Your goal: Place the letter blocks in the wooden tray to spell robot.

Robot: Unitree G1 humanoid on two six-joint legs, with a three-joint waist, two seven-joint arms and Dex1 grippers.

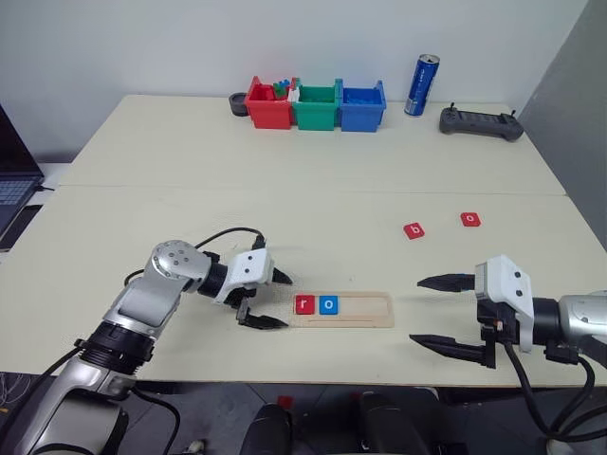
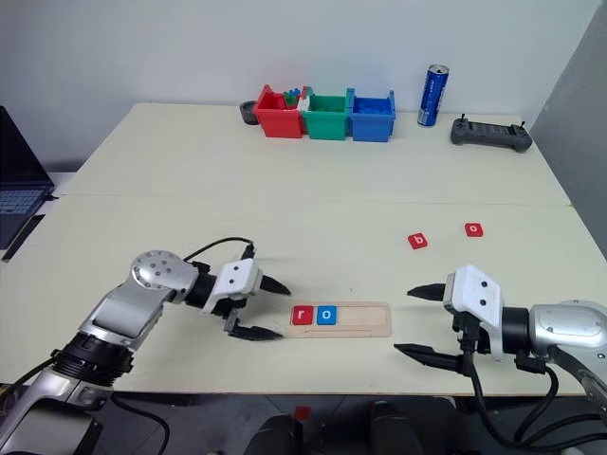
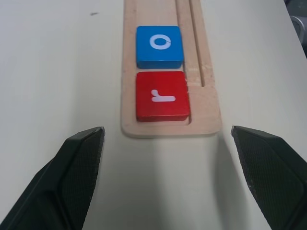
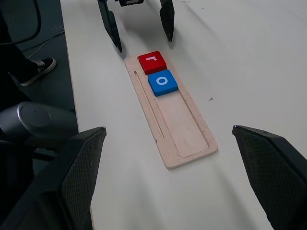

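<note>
Next, my right gripper grabs the red b block by its opposite sides to add the next letter in the wooden tray [image 1: 360, 311] [image 4: 181, 125].
The wooden tray [image 1: 360, 311] lies near the table's front edge. A red letter block "r" [image 1: 304, 304] and a blue "o" [image 1: 328, 304] sit side by side at its left end. Two red letter blocks lie loose farther back on the right, a "b" [image 1: 413, 230] and an "o" [image 1: 470, 219]. My left gripper [image 1: 286, 301] is open just off the tray's left end, holding nothing. My right gripper [image 1: 416, 310] is open and empty to the right of the tray's other end.
Red [image 1: 268, 104], green [image 1: 316, 106] and blue [image 1: 362, 106] bins stand in a row at the table's far edge. A blue can [image 1: 422, 84] and a black controller [image 1: 481, 122] are to their right. A laptop [image 1: 14, 185] is at the far left.
</note>
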